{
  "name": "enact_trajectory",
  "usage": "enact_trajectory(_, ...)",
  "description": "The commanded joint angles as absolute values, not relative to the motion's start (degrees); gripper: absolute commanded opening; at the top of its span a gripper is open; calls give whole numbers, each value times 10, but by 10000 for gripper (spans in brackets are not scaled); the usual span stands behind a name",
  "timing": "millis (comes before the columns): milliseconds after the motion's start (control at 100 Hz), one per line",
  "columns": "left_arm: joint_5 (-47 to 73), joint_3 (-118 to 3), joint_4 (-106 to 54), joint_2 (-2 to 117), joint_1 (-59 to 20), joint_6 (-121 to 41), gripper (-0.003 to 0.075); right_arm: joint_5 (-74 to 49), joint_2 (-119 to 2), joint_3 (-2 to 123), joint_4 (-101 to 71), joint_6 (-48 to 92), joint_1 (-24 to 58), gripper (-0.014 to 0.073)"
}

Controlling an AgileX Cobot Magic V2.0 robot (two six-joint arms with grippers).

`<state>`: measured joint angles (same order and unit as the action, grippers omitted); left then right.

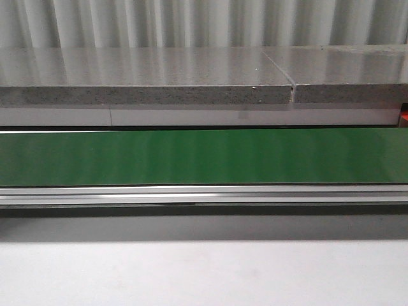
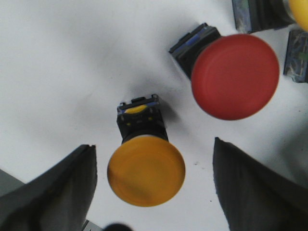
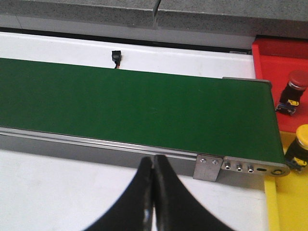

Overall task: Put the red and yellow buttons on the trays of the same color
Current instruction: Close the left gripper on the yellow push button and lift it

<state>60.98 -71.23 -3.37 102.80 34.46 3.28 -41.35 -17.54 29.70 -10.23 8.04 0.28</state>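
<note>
My left gripper's fingers are on both sides of the yellow cap (image 2: 146,171) above its black base (image 2: 141,118). It needs to close on the yellow button now.
In the left wrist view a yellow button (image 2: 146,170) with a black base lies on the white table between the spread fingers (image 2: 57,192) of my open left gripper (image 2: 154,185), touching neither. A red button (image 2: 235,76) lies beside it, outside the fingers. My right gripper (image 3: 153,166) is shut on nothing, hovering over the white table before the belt. In the right wrist view a red tray (image 3: 276,62) holds a red button (image 3: 293,86), and a yellow tray (image 3: 288,202) holds a yellow button (image 3: 301,144). Neither gripper shows in the front view.
A green conveyor belt (image 1: 204,156) with a metal rail (image 1: 204,194) runs across the table, ending by the trays (image 3: 240,168). A grey stone ledge (image 1: 146,76) stands behind it. More button bodies (image 2: 260,14) lie at the edge of the left wrist view. A small black connector (image 3: 115,57) lies behind the belt.
</note>
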Motion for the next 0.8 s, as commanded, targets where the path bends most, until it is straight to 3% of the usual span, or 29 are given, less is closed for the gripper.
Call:
enact_trajectory(0, 610, -728, -36, 1015, 345, 34, 453, -371, -181, 311, -101, 86, 4, -72)
enact_trajectory(330, 591, -728, -37, 1025, 345, 34, 241, -371, -181, 311, -101, 86, 4, -72)
enact_trajectory(790, 623, -728, -38, 896, 320, 7, 228, -371, -181, 311, -101, 86, 4, -72)
